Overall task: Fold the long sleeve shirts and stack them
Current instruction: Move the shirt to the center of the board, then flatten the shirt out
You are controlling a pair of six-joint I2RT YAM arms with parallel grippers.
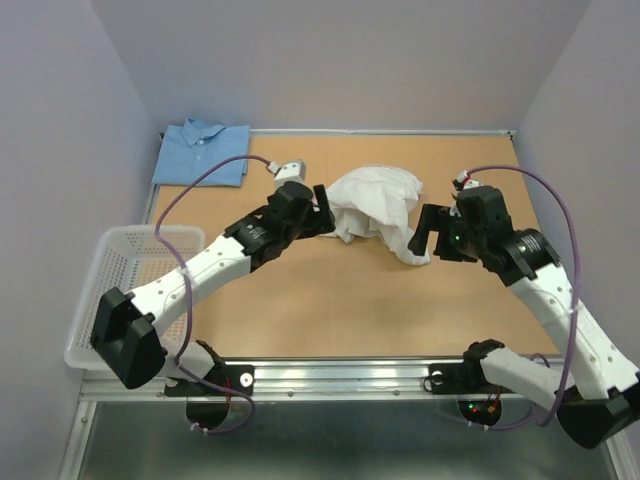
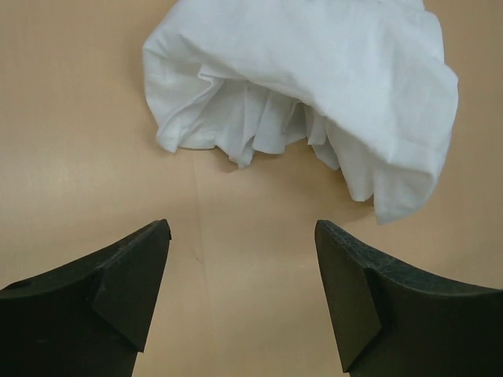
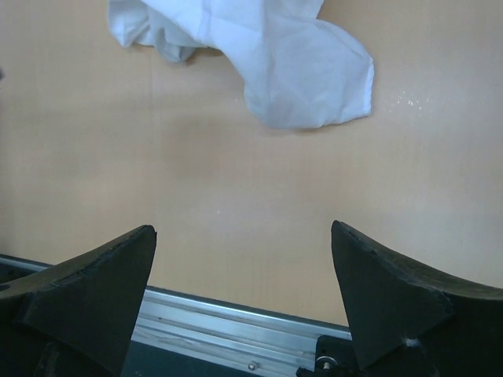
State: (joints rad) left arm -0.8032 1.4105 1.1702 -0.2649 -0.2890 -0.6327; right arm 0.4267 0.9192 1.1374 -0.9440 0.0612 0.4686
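My right gripper grabs the white shirt by the side opposite my left gripper next, to spread the shirt for folding.
The white shirt (image 1: 378, 208) lies crumpled in a heap at the middle of the table; it also shows in the left wrist view (image 2: 314, 86) and in the right wrist view (image 3: 267, 55). The light blue shirt (image 1: 203, 152) lies folded at the far left corner. My left gripper (image 1: 326, 222) is open and empty just left of the white heap, its jaws apart over bare table (image 2: 242, 232). My right gripper (image 1: 428, 232) is open and empty just right of the heap, short of a hanging fold (image 3: 243, 228).
A white mesh basket (image 1: 125, 290) sits at the table's left edge beside the left arm. The metal rail (image 1: 330, 375) runs along the near edge. Grey walls close in the back and sides.
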